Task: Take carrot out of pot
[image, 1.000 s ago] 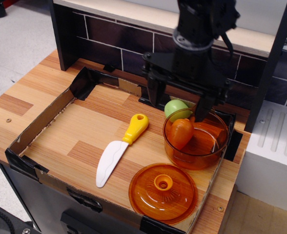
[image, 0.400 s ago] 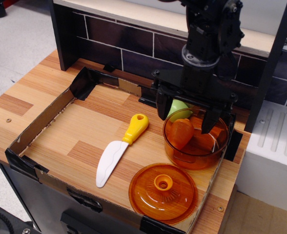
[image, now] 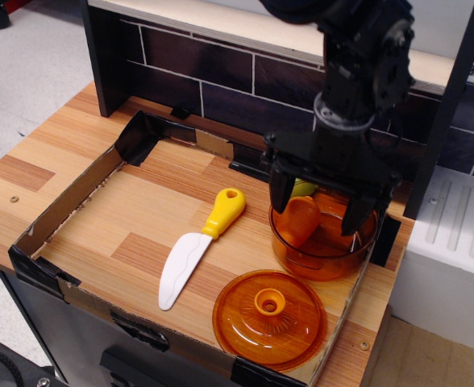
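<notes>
My gripper grabs the orange carrot by its thick body (image: 300,218) next, to take it out of the pot (image: 322,256).
The orange toy carrot (image: 299,219) stands tilted inside the see-through orange pot (image: 322,256) at the right of the tray, leaning on the pot's left wall. My black gripper (image: 318,208) is open and hangs right over the pot. Its left finger (image: 278,193) is at the pot's left rim beside the carrot. Its right finger (image: 356,211) is down inside the right half of the pot. The carrot lies between the fingers, nearer the left one, and is not gripped.
A light-green fruit (image: 303,188) sits behind the pot, mostly hidden by the gripper. The flat orange lid with a knob (image: 269,318) lies in front of the pot. A yellow-handled white toy knife (image: 198,246) lies mid-tray. Cardboard walls (image: 68,193) ring the tray; a dark tiled wall stands behind.
The gripper has moved right and down, from behind the pot to over it, with its fingers now astride the carrot. The carrot and pot have not moved.
</notes>
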You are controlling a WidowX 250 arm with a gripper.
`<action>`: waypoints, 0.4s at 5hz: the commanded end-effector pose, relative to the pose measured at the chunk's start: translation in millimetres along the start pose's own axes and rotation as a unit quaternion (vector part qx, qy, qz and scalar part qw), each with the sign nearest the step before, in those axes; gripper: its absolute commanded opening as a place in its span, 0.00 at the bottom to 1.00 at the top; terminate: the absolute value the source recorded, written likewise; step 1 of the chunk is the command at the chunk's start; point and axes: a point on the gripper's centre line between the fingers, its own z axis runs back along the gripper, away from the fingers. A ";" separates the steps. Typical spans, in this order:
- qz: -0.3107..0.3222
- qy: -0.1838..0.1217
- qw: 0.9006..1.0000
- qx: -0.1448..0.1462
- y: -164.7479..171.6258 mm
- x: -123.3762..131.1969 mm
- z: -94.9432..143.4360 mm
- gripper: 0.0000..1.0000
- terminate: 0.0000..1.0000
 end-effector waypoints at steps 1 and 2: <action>0.007 -0.012 1.000 -0.009 -9.4 1.4 9.2 1.00 0.00; 0.007 -0.012 1.000 -0.007 -11.2 0.0 7.0 1.00 0.00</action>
